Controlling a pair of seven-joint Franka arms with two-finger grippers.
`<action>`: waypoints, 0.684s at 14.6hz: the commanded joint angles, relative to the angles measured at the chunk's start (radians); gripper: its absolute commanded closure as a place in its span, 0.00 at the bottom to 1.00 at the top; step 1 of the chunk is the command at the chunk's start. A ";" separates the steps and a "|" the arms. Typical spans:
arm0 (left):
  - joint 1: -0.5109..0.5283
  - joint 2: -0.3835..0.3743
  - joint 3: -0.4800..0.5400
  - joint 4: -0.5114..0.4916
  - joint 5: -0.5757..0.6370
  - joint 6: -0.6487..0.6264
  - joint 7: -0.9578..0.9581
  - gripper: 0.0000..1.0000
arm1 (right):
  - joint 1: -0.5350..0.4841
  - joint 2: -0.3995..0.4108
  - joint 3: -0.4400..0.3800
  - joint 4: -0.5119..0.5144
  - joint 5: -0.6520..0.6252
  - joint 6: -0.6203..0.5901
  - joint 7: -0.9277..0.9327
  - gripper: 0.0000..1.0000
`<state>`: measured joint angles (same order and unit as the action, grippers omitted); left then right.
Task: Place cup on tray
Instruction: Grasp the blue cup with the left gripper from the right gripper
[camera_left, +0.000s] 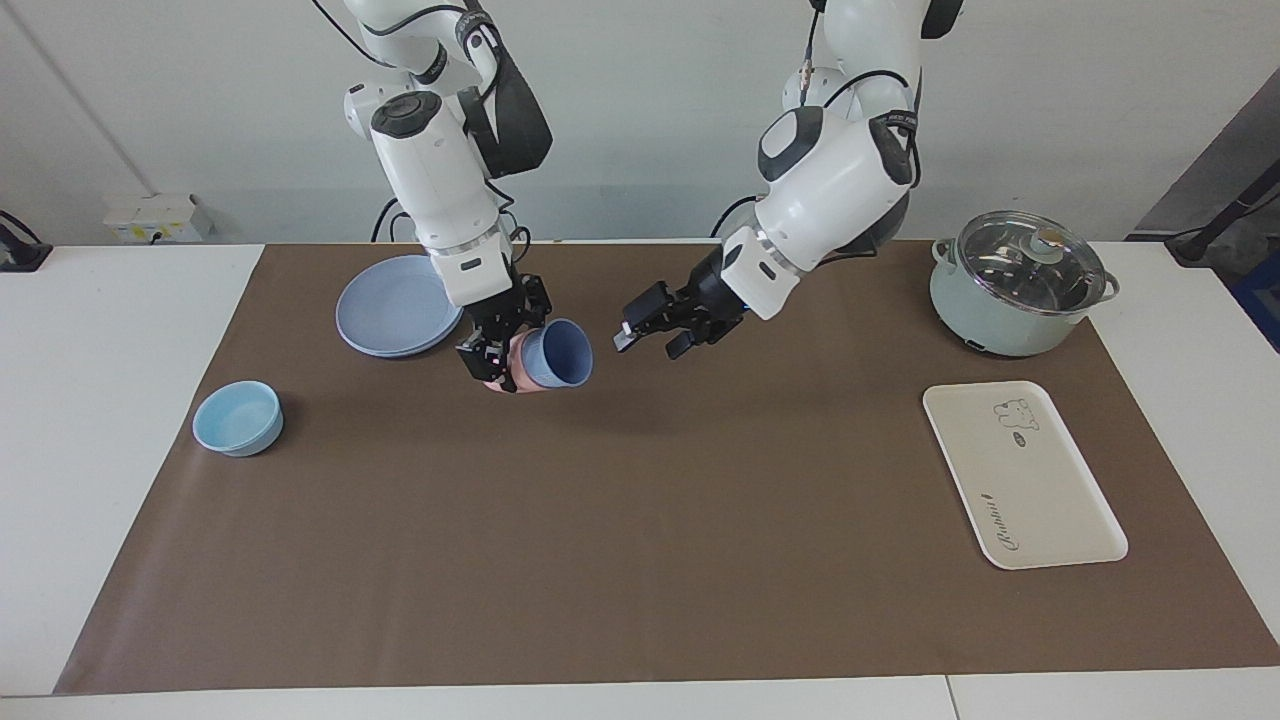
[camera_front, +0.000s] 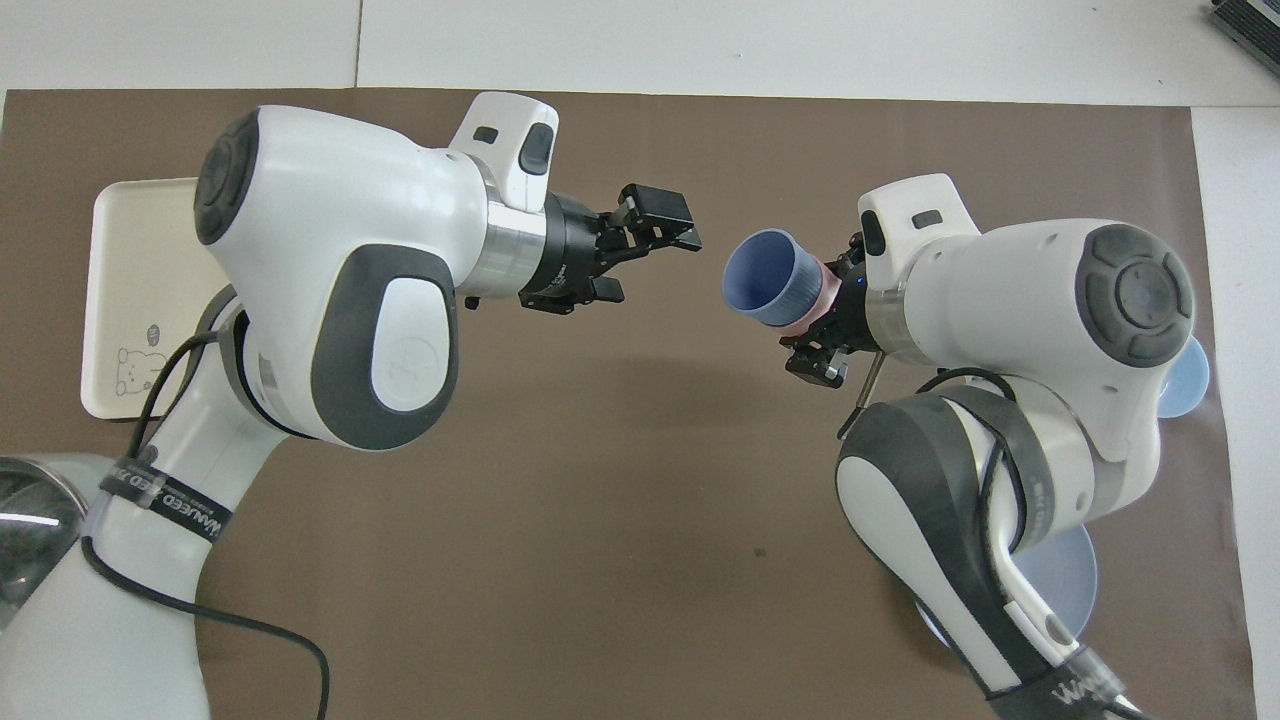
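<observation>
The left gripper needs to grab the periwinkle-blue cup by its exposed rim next, because the base of the cup sits inside the pink tumbler.
The periwinkle-blue cup is held up in the air on its side, its mouth turned toward the left gripper. Its base sits in a pink tumbler. My right gripper is shut around this pair, over the brown mat beside the round plate. In the overhead view the cup and the right gripper show too. My left gripper is open and empty, in the air a short gap from the cup's mouth; it also shows from overhead. The cream tray lies flat at the left arm's end of the table, partly hidden overhead.
A round blue plate lies near the right arm's base. A light-blue bowl stands at the right arm's end of the mat. A pale green pot with a glass lid stands nearer to the robots than the tray.
</observation>
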<state>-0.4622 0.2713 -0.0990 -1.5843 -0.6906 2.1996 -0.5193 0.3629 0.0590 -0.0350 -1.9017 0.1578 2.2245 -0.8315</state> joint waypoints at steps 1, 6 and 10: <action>-0.050 -0.017 0.018 -0.054 -0.049 0.064 -0.013 0.03 | -0.002 -0.005 0.003 0.027 -0.035 -0.031 0.023 1.00; -0.121 -0.015 0.018 -0.079 -0.055 0.143 -0.085 0.16 | 0.017 -0.002 0.003 0.041 -0.070 -0.031 0.077 1.00; -0.130 -0.015 0.018 -0.077 -0.055 0.160 -0.094 0.61 | 0.030 -0.001 0.007 0.041 -0.075 -0.031 0.077 1.00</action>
<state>-0.5746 0.2720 -0.0981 -1.6359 -0.7205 2.3389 -0.6108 0.3912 0.0591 -0.0340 -1.8745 0.1124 2.2079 -0.7875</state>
